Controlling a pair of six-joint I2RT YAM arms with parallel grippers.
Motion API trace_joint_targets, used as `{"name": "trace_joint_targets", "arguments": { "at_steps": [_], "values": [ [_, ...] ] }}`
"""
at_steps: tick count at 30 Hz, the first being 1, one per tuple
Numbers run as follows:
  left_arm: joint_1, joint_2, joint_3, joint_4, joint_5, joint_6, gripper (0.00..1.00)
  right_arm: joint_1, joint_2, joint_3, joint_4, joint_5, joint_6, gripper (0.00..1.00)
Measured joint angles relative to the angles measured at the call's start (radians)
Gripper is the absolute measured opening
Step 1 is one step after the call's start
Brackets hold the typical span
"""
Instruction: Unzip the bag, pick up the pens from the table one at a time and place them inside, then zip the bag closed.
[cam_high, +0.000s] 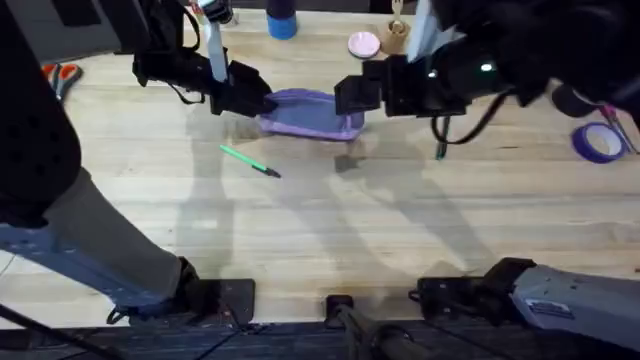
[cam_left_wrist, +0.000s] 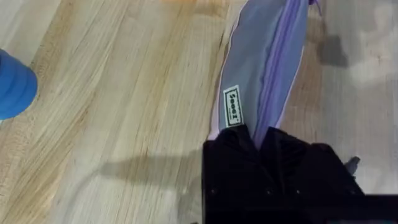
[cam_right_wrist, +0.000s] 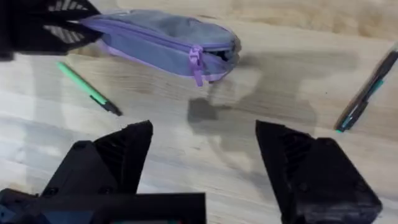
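My right gripper will grab the bag by that purple tab (cam_right_wrist: 197, 64) next, because the zipper pull sticks out from the bag's slack cloth side (cam_right_wrist: 149, 51).
The lavender bag (cam_high: 312, 115) lies on the table (cam_high: 330, 230) at centre back. My left gripper (cam_high: 258, 104) is shut on its left end; in the left wrist view the black fingers (cam_left_wrist: 249, 155) pinch the bag (cam_left_wrist: 264, 56) beside its label. My right gripper (cam_high: 350, 97) hangs open just above the bag's right end, with nothing between its fingers (cam_right_wrist: 124, 155). In the right wrist view the bag's (cam_right_wrist: 155, 37) zipper pull (cam_right_wrist: 196, 59) sits near that end, with a small dark gap beyond it. The green pen (cam_high: 250, 160) lies in front of the bag. A dark pen (cam_high: 440, 150) lies to the right.
A blue bottle (cam_high: 282, 20), a pink round lid (cam_high: 363, 44) and a small wooden item (cam_high: 397, 35) stand along the back edge. A purple tape roll (cam_high: 597, 142) is at the far right. Orange-handled scissors (cam_high: 60, 75) lie at the far left. The front half of the table is bare wood.
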Motion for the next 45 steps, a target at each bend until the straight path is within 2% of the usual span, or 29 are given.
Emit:
{"name": "trace_joint_targets", "arguments": {
  "at_steps": [5, 14, 30, 36, 37, 39, 43, 45],
  "values": [
    [0.000, 0.000, 0.000, 0.000, 0.000, 0.000, 0.042, 0.000, 0.080, 0.000, 0.017, 0.000, 0.039, 0.996],
    [0.000, 0.000, 0.000, 0.000, 0.000, 0.000, 0.042, 0.000, 0.207, 0.000, 0.156, 0.000, 0.062, 0.996],
    [0.000, 0.000, 0.000, 0.000, 0.000, 0.000, 0.042, 0.000, 0.301, 0.000, 0.267, 0.000, 0.110, 0.993],
    [0.000, 0.000, 0.000, 0.000, 0.000, 0.000, 0.042, 0.000, 0.302, 0.000, 0.277, 0.006, 0.116, 0.800],
    [0.000, 0.000, 0.000, 0.000, 0.000, 0.000, 0.042, 0.000, 0.303, 0.000, 0.277, 0.011, 0.121, 0.697],
    [0.000, 0.000, 0.000, 0.000, 0.000, 0.000, 0.042, 0.000, 0.308, 0.000, 0.277, 0.016, 0.124, 0.613],
    [0.000, 0.000, 0.000, 0.000, -0.001, 0.000, 0.042, 0.000, 0.320, 0.000, 0.279, 0.023, 0.127, 0.574],
    [0.000, 0.000, 0.000, 0.000, -0.001, 0.000, 0.042, 0.000, 0.324, 0.000, 0.282, 0.023, 0.127, 0.521]
  ]
}}
